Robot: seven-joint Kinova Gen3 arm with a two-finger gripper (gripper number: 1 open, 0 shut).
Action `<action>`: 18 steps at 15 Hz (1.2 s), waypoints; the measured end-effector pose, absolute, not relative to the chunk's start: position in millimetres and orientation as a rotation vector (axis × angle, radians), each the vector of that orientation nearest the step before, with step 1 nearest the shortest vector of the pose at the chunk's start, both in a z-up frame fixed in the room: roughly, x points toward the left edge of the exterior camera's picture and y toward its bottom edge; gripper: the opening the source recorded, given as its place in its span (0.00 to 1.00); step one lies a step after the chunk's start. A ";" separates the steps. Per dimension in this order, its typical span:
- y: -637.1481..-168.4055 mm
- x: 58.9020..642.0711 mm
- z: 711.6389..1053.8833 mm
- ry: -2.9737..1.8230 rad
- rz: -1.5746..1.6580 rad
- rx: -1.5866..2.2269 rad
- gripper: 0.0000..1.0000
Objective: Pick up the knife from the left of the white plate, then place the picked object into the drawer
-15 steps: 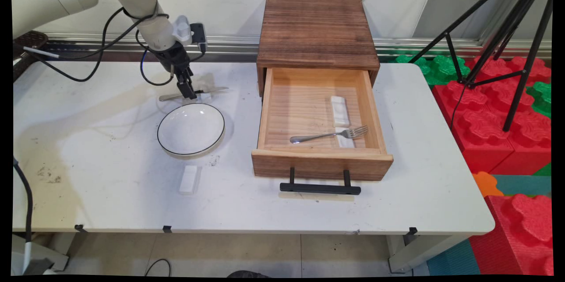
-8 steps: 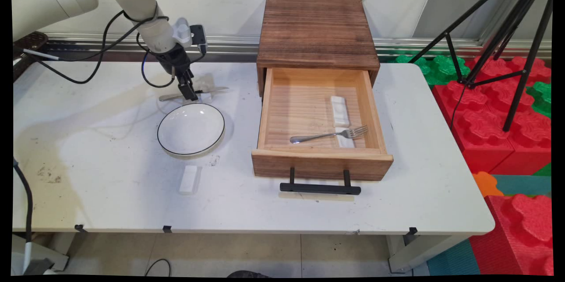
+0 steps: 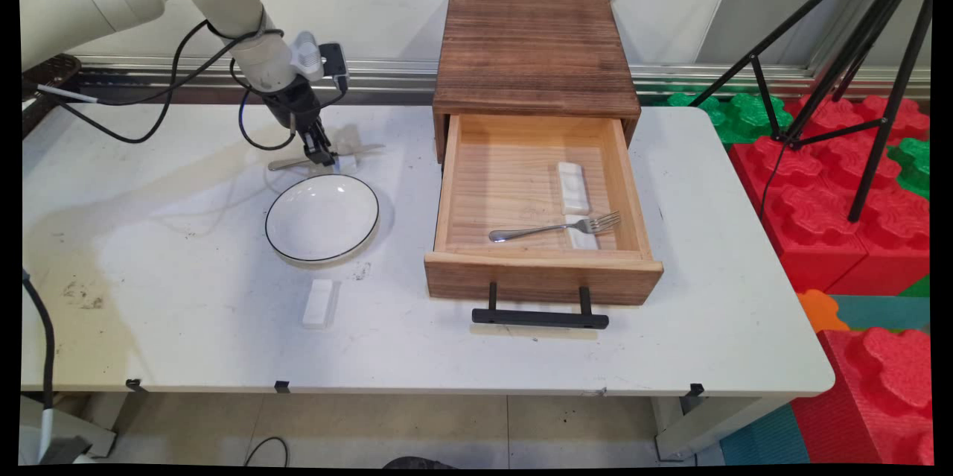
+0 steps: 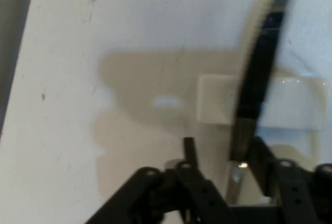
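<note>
The table knife should go into the open drawer beside the fork, so my gripper should next grab the knife by its handle [image 3: 287, 163].
My gripper [image 3: 325, 158] reaches down at the back left of the table [image 3: 186, 312], just behind a white bowl with a black rim [image 3: 322, 219]. A table knife [image 3: 357, 151] lies there across a small white rest [image 3: 346, 139]. In the hand view the knife [image 4: 257, 73] runs away from me over the rest [image 4: 290, 102]. Its handle end passes between my fingers, close to the right one. The gripper [image 4: 224, 149] is open, with a gap between the left finger [image 4: 189, 146] and the knife.
A wooden box [image 3: 532, 51] stands at the back with its drawer [image 3: 541, 278] pulled out. A fork [image 3: 555, 228] and two white rests [image 3: 573, 187] lie in the drawer. Another white rest [image 3: 318, 302] lies in front of the bowl. A tripod [image 3: 856, 51] and red foam blocks [image 3: 856, 200] stand right of the table.
The gripper has shifted slightly down over the knife. The knife, bowl and drawer stay where they were.
</note>
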State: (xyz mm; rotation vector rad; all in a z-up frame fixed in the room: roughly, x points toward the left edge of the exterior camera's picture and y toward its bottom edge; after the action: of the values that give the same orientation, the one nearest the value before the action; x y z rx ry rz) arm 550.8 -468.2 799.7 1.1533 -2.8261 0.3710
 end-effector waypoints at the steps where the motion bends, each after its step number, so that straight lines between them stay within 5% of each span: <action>1: -467.0 550.6 800.4 -2.823 0.371 1.158 0.00; 11: -451.8 553.7 822.4 -2.761 0.461 1.272 0.00; 18: -431.1 541.6 877.3 -2.569 0.688 1.457 0.00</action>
State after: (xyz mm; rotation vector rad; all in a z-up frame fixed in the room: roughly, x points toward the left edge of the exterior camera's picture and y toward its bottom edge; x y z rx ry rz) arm 541.6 -431.1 877.3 1.4569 -2.5694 0.6876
